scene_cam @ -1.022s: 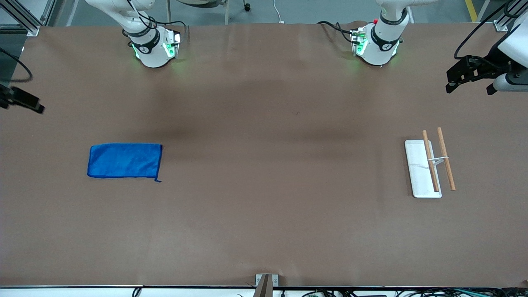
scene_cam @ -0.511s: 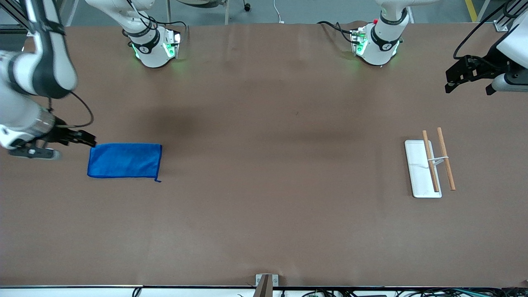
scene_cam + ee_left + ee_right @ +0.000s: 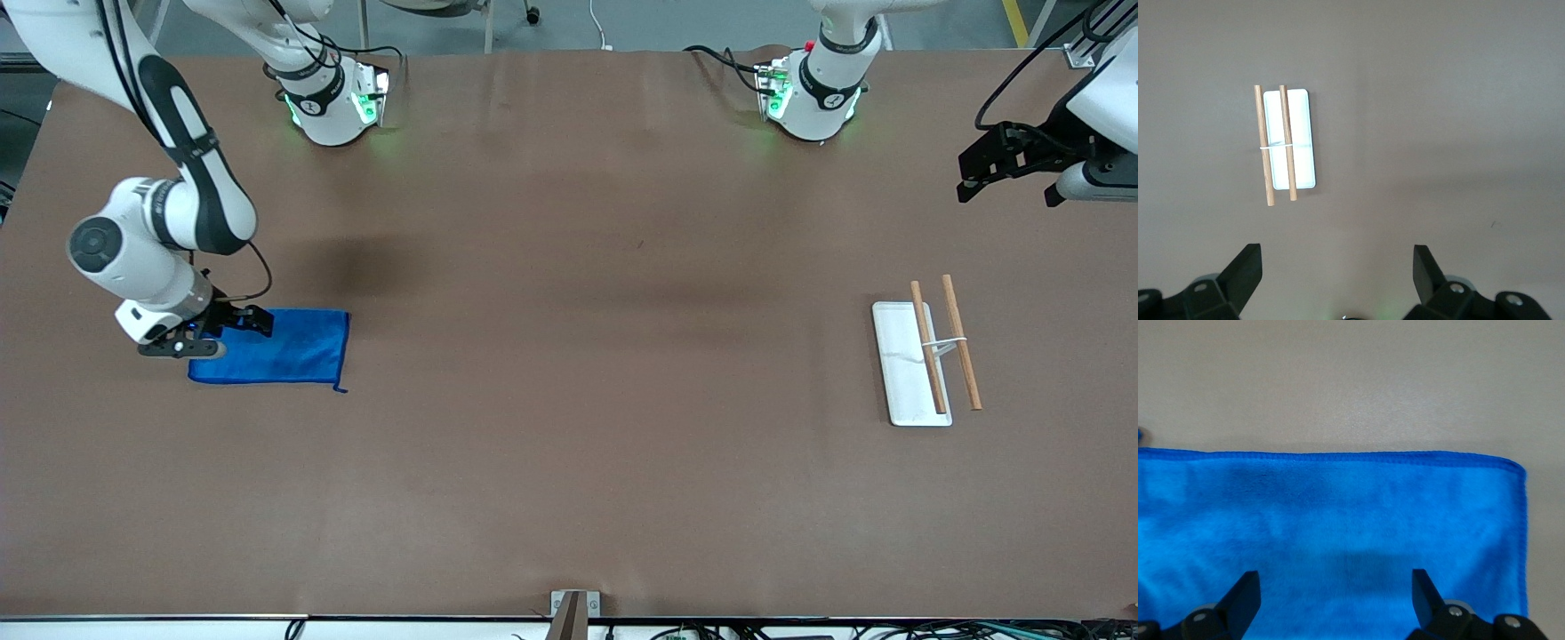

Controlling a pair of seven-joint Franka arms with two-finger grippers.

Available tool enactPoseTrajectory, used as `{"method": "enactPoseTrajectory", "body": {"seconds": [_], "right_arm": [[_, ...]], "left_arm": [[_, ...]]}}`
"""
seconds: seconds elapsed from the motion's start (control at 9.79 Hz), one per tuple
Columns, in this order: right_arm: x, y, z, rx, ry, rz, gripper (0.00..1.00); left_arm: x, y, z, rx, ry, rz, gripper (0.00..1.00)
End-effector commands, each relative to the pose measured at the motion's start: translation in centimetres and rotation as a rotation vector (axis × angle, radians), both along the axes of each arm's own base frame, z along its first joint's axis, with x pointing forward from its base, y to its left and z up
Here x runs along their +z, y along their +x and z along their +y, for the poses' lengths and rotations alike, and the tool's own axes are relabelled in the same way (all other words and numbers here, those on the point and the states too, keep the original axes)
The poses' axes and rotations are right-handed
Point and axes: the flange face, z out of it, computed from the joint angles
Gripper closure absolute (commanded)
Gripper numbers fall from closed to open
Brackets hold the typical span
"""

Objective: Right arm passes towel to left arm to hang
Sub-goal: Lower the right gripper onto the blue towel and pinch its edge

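Note:
Next, my right gripper grabs the blue towel by its plain end (image 3: 219, 369). That leaves the blue towel's corner with the loop (image 3: 339, 386) free for the left arm.
The blue towel (image 3: 289, 351) lies flat on the brown table toward the right arm's end, with a small hanging loop at one corner. My right gripper (image 3: 233, 333) is open, low over the towel's end nearest that end of the table. In the right wrist view the towel (image 3: 1338, 513) fills the space under the gripper (image 3: 1335, 593), with nothing between the fingers. My left gripper (image 3: 978, 173) is open and empty, up in the air at the left arm's end of the table; it also shows in the left wrist view (image 3: 1337, 267).
A white rack base with two wooden rods (image 3: 929, 356) lies on the table toward the left arm's end; it also shows in the left wrist view (image 3: 1288, 140). The two arm bases stand along the table's back edge.
My right arm has swung in from off the table's end and come down over the towel's end. The towel has not moved. The left arm has barely moved.

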Motion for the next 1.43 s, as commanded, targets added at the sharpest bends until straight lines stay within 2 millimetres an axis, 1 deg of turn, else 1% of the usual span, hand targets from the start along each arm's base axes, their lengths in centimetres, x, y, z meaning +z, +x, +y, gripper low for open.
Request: {"method": "enactPoseTrajectory", "body": {"seconds": [0.0,0.1,0.31,0.41,0.51,0.61,0.72,0.82,0.92,1.02,1.12,1.33], "right_arm": [[-1.9,-1.1,0.1,0.048,-0.006,-0.003,0.01],[-2.1,-1.2,0.2,0.049,-0.005,0.001,0.06],[-4.1,-1.5,0.3,0.036,0.0,0.01,0.19],[-4.6,-1.5,0.2,0.036,-0.002,0.005,0.27],[-4.7,-1.6,0.3,0.036,-0.001,0.01,0.4],[-4.8,-1.6,0.4,0.024,0.003,0.018,0.78],[-4.6,-1.6,0.4,-0.013,0.004,0.02,0.9],[-4.6,-1.7,1.3,-0.032,0.013,0.067,0.91],[-2.7,-1.0,2.9,-0.061,0.024,0.089,0.92],[-0.2,0.0,4.2,-0.086,0.028,0.105,0.93],[1.8,1.0,4.9,-0.09,0.029,0.151,0.93],[7.2,3.2,5.0,-0.082,0.024,0.171,0.94]], "left_arm": [[-1.4,0.5,0.0,-0.016,-0.001,0.039,0.0],[-1.4,0.5,0.0,-0.016,-0.001,0.041,0.0],[-1.4,0.5,0.1,-0.018,-0.001,0.041,0.0],[-1.4,0.5,0.1,-0.019,-0.001,0.041,0.0],[-1.4,0.5,0.2,-0.019,-0.001,0.043,0.0],[-1.4,0.5,0.2,-0.019,-0.001,0.043,0.0],[-1.4,0.5,0.2,-0.019,-0.001,0.043,0.0],[-1.4,0.5,0.3,-0.018,-0.001,0.043,0.0],[-1.4,0.5,0.3,-0.018,-0.001,0.043,0.0],[-1.4,0.5,0.3,-0.019,-0.001,0.041,0.0],[-1.4,0.5,0.2,-0.021,-0.005,0.043,0.0],[-1.8,0.2,0.6,-0.016,-0.012,0.079,0.0]]}}
